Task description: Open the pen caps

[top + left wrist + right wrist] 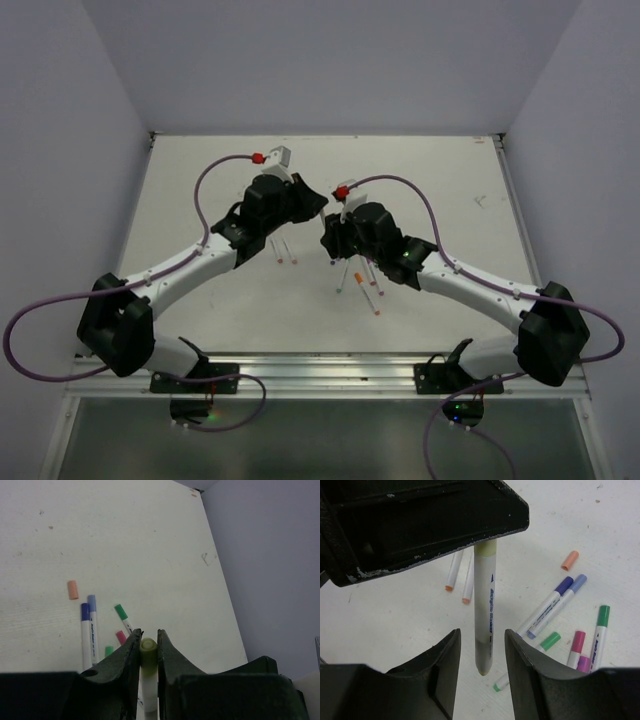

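Note:
My right gripper grabs the pen by the lower end of its white body [150, 704] next, which leaves the yellow-green cap [148, 651] free to pull off.
My left gripper [148, 632] is shut on the yellow-green cap [148, 651] of a white pen and holds the pen above the table. In the right wrist view the cap [485, 548] sits under the left gripper and the white barrel [485, 600] hangs down. My right gripper [482, 631] is open, with a jaw on each side of the barrel's lower end and not touching it. A loose orange cap [73, 589] lies on the table and also shows in the right wrist view [570, 560]. In the top view the left gripper [318, 205] and the right gripper [330, 240] are close together.
Capped pens lie on the table: dark blue [555, 597], light blue [570, 592], green [600, 630], pink [577, 647] and another green [547, 643]. Two white barrels with orange tips [454, 572] lie further left. The pens are scattered below the grippers [362, 285].

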Robot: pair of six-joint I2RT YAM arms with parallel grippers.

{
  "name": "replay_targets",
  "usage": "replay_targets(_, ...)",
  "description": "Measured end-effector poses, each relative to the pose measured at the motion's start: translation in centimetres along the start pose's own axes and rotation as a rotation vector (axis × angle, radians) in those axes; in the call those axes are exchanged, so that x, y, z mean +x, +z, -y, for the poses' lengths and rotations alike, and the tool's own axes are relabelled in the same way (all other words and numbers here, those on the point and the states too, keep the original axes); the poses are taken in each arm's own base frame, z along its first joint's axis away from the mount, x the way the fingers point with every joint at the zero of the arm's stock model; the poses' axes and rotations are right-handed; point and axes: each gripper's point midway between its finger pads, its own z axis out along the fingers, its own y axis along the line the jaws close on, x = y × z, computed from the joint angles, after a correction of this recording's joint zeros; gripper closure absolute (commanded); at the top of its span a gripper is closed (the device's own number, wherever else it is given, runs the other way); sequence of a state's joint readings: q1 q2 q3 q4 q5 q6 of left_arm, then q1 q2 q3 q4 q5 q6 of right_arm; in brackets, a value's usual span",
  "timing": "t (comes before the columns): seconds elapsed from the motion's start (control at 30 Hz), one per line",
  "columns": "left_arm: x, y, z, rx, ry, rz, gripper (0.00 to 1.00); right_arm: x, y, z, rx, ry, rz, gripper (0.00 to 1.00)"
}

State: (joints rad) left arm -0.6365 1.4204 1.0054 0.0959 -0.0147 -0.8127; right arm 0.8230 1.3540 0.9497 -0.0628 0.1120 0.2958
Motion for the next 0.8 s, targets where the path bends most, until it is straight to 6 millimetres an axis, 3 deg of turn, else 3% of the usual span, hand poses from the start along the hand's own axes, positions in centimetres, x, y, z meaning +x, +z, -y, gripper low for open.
replay_targets(0.33,-0.5,-0.7,0.7,0.029,-0.016,0.019,1.0,-0.6,0.3,-0.3,-0.015,0.005,0.044,0.54)
replay_targets(0.57,-0.4,-0.9,0.7,0.032,-0.018,0.02,1.0,-1.3,0.4,-0.5,-0.024,0.01,0.073,0.71)
replay_targets(0.8,-0.2,-0.9,0.4,0.027,-0.025,0.02,1.0,-1.2,0.8,-0.5,-0.024,0.012,0.074,0.96)
